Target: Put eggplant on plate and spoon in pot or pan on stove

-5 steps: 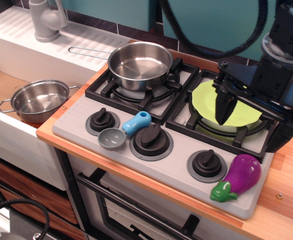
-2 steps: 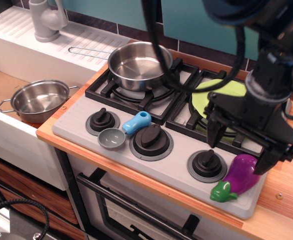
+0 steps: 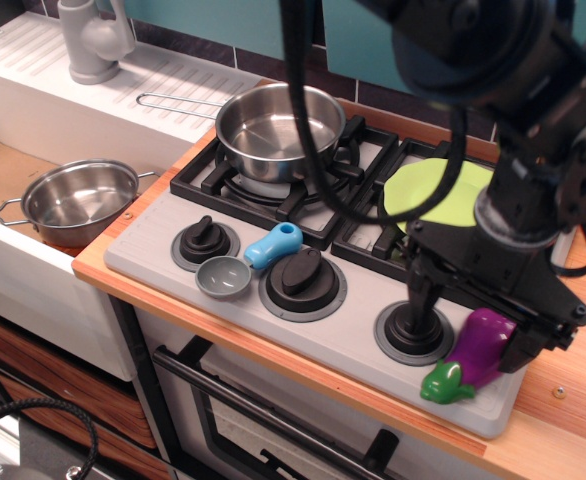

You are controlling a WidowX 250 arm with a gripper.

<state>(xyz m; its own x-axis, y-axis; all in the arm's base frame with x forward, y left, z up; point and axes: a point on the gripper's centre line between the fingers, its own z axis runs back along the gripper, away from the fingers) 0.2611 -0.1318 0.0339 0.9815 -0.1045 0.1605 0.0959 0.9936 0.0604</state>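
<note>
The eggplant has a thick purple body, and my gripper will grip it next by its thick purple body (image 3: 484, 341). Then I will place the eggplant on the plate (image 3: 428, 190).
The purple eggplant (image 3: 481, 345) with its green stem cap lies at the front right corner of the grey stove (image 3: 348, 335). My gripper (image 3: 473, 322) is open and low over it, one finger on the left by the right knob and one on the right of the eggplant. The lime-green plate (image 3: 428, 190) rests on the right burner, partly hidden by my arm. The spoon (image 3: 248, 262), grey bowl and light-blue handle, lies between the left and middle knobs. The steel pan (image 3: 278, 125) with the wire handle sits on the left burner.
A smaller steel pot with two loop handles (image 3: 78, 200) sits in the sink at the left. A grey faucet (image 3: 93, 40) stands at the back left. Three black knobs (image 3: 301, 275) line the stove front. The wooden counter (image 3: 573, 390) runs along the right.
My gripper has moved from above the plate forward and down, and now straddles the eggplant. The eggplant, spoon, pan and plate have not moved.
</note>
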